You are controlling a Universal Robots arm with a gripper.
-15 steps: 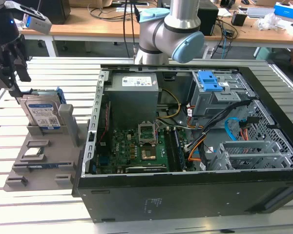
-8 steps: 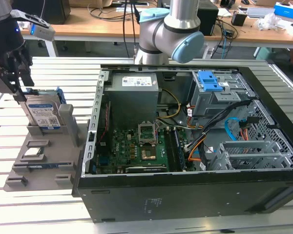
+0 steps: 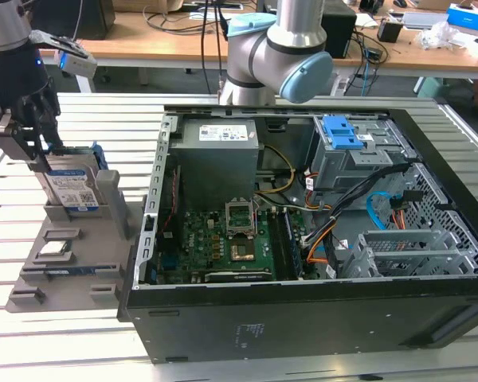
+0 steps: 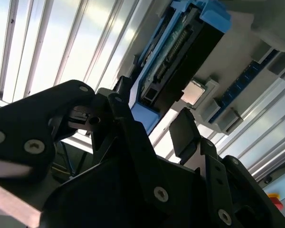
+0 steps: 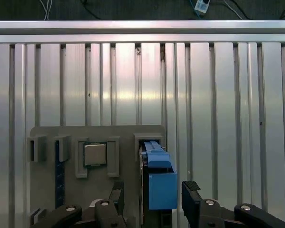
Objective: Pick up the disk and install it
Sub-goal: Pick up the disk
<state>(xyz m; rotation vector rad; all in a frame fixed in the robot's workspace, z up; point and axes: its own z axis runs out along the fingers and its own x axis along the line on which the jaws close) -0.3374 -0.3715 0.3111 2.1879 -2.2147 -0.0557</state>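
I should next grab the disk with my gripper by its upper end in the blue carrier frame [image 3: 76, 153]. Then I should install the disk in the computer case.
The disk [image 3: 73, 188] stands on edge in a slot of the grey holder tray [image 3: 30, 288] at the exterior view's left, its blue-and-white label facing out and its blue carrier frame along the edges. My black gripper [image 3: 36, 147] hangs right over its upper end. In the first wrist view the disk [image 5: 159, 183] sits between the two fingers [image 5: 117, 195], with a gap on each side. My gripper [image 5: 153, 194] is open. In the second wrist view the disk [image 4: 180, 57] reaches away from my gripper [image 4: 149, 121], its connector end towards the fingers.
A small square processor chip [image 3: 54, 248] [image 5: 95, 154] lies in a pocket of the same tray, beside a blue strip [image 5: 58, 173]. The open computer case [image 3: 303, 199] lies to the exterior view's right, with a blue latch plate [image 3: 340, 133] on its drive cage. The table is ribbed aluminium [image 5: 218, 104].
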